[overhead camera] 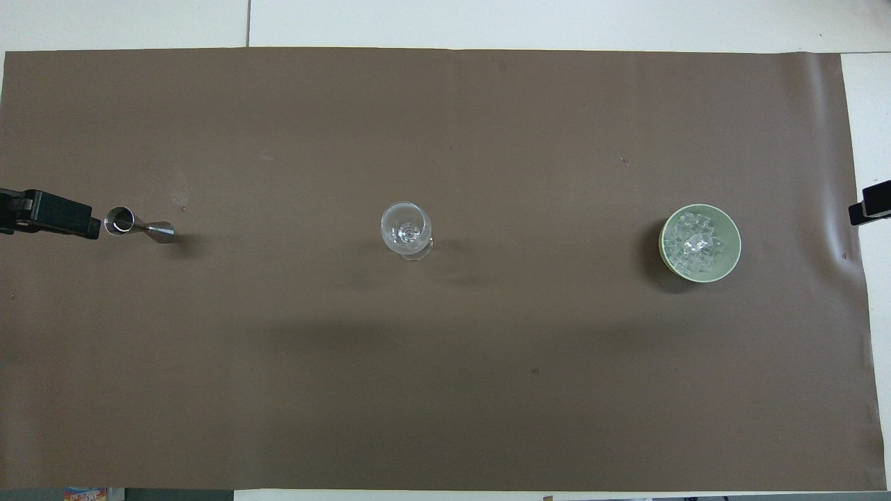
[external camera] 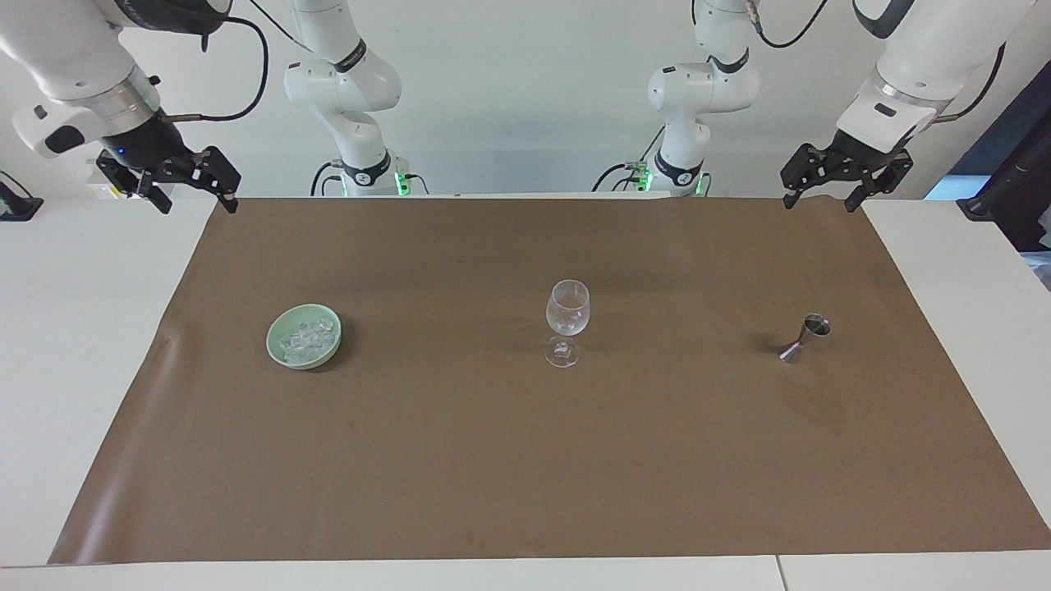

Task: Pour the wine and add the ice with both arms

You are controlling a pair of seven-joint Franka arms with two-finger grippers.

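I will next use my left gripper to grab the narrow middle [overhead camera: 143, 226] where the cups of the small metal jigger meet, because both cups slope outward.
An empty clear wine glass [external camera: 567, 316] [overhead camera: 406, 228] stands upright mid-mat. A pale green bowl [external camera: 275, 338] [overhead camera: 732, 250] holding several ice cubes [external camera: 305, 338] [overhead camera: 698, 243] sits toward the right arm's end. A small metal jigger [external camera: 806, 336] [overhead camera: 138, 225] stands toward the left arm's end; its contents do not show. My left gripper [external camera: 821, 197] [overhead camera: 69, 219] is open and empty, raised by the middle of the mat's left end. My right gripper [external camera: 197, 199] [overhead camera: 870, 205] is open and empty, raised by the middle of the mat's edge at its own end. Both arms wait.
A brown mat [external camera: 525, 460] [overhead camera: 445, 362] covers most of the white table [external camera: 74, 369]. The glass, bowl and jigger stand in one row, well apart from each other.
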